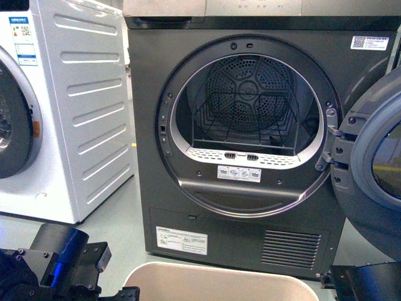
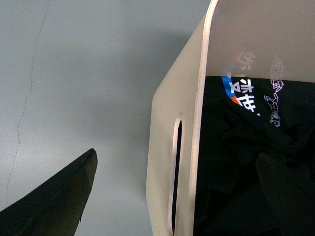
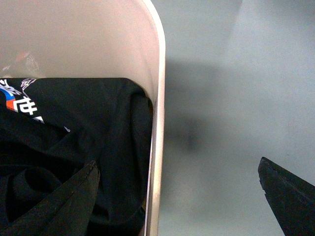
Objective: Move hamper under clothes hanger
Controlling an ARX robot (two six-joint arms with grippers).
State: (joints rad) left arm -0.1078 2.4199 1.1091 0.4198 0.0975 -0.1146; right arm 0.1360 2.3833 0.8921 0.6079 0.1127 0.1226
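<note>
The left gripper grabs the hamper by its thin slotted side [image 2: 188, 147] next, since the hamper's broad body is far wider than my fingers' reach.
The beige hamper [image 1: 219, 281] shows only its rim at the bottom of the front view, in front of the dryer. My left gripper [image 2: 177, 153] is open and straddles the hamper's side wall [image 2: 165, 123] by its slot handle, one finger outside and one inside above the black T-shirt [image 2: 236, 147]. On the opposite side my right gripper [image 3: 177, 162] is open too, astride the hamper's rim [image 3: 160, 98], with one finger over the black T-shirt [image 3: 88, 128] and the other over the floor. Neither gripper touches the wall. The clothes hanger is out of view.
A grey dryer [image 1: 250, 238] stands right behind the hamper, its round door [image 1: 376, 163] swung open to the right. A white washing machine [image 1: 69, 113] stands to the left. Grey floor [image 1: 119, 219] runs between the two machines.
</note>
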